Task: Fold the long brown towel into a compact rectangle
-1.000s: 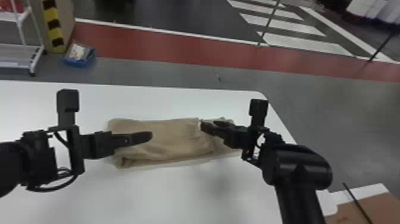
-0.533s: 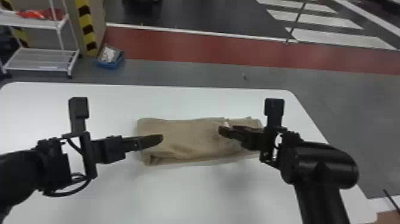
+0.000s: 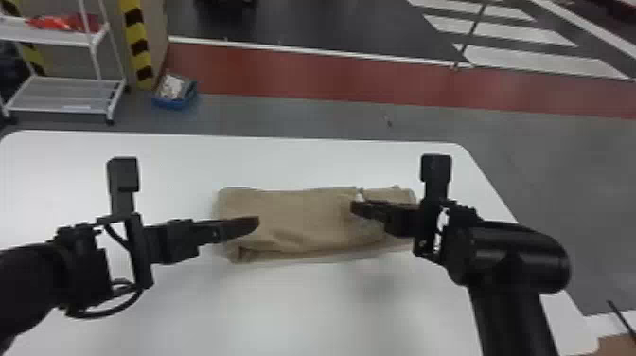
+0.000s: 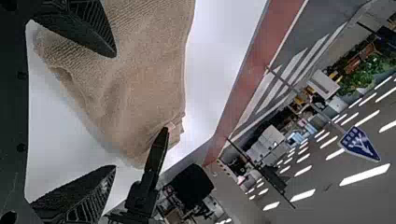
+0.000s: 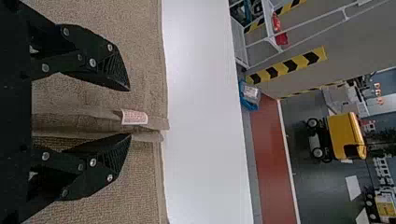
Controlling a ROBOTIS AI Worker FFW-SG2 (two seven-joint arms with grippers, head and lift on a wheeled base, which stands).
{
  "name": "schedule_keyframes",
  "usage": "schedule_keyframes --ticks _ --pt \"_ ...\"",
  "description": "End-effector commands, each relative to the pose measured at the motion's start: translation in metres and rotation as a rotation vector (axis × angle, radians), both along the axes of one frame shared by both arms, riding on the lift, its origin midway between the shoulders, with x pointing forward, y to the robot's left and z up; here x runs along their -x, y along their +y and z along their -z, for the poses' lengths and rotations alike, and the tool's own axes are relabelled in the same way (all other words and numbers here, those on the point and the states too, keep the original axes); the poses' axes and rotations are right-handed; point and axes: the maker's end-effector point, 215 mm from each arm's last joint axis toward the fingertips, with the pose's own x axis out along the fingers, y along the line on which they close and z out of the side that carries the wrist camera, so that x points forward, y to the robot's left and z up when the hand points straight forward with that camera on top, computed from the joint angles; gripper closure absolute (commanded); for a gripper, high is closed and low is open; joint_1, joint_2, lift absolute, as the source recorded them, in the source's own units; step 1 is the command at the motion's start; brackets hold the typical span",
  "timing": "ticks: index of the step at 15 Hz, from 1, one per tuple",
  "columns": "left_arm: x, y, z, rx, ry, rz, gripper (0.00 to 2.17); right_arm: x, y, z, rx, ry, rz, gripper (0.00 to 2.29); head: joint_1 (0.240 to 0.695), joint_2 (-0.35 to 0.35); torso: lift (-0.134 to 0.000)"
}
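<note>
My right gripper next pinches the flat towel's raised, white-labeled fold.
In the head view the brown towel [image 3: 293, 220] lies folded in a flat bundle on the white table. My left gripper [image 3: 258, 222] is over the towel's left end, and my right gripper [image 3: 355, 208] is over its right part, by a fold edge. The left wrist view shows the left gripper [image 4: 114, 112] open, with the towel [image 4: 140, 88] beyond its spread fingers. In the right wrist view the right gripper [image 5: 130, 112] stands open above the towel [image 5: 140, 42]; a folded edge with a white label [image 5: 134, 117] lies between its fingers.
The white table [image 3: 284, 161] extends behind and in front of the towel. Beyond it on the floor are a blue box [image 3: 175, 92] and a white shelf rack [image 3: 66, 94]. A brown cardboard piece [image 3: 617, 344] is at the lower right.
The head view has shifted, so the table and both arms appear farther right. Relative to the towel, the left gripper has moved slightly outward at its left end; the towel looks unchanged.
</note>
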Motion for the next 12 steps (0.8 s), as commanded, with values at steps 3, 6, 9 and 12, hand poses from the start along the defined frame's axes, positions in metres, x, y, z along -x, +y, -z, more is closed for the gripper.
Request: schedule_keyframes --ticks 3,6,9,12 --pt "0.002 -0.001 -0.002 0.001 -0.003 0.003 0.03 0.009 -0.003 0.011 -0.010 0.039 0.010 0.61 0.695 -0.214 -0.123" --pt "0.002 -0.001 -0.002 0.001 -0.003 0.003 0.03 0.013 -0.004 0.015 -0.007 0.041 0.013 0.30 0.695 -0.220 -0.123" --pt "0.003 -0.001 -0.001 0.001 -0.001 0.004 0.03 0.020 -0.010 0.020 -0.002 0.051 0.021 0.31 0.695 -0.222 -0.123" --pt "0.005 -0.001 0.002 0.000 0.003 0.004 0.03 0.019 -0.016 0.004 -0.022 0.008 0.026 0.31 0.695 -0.229 -0.123"
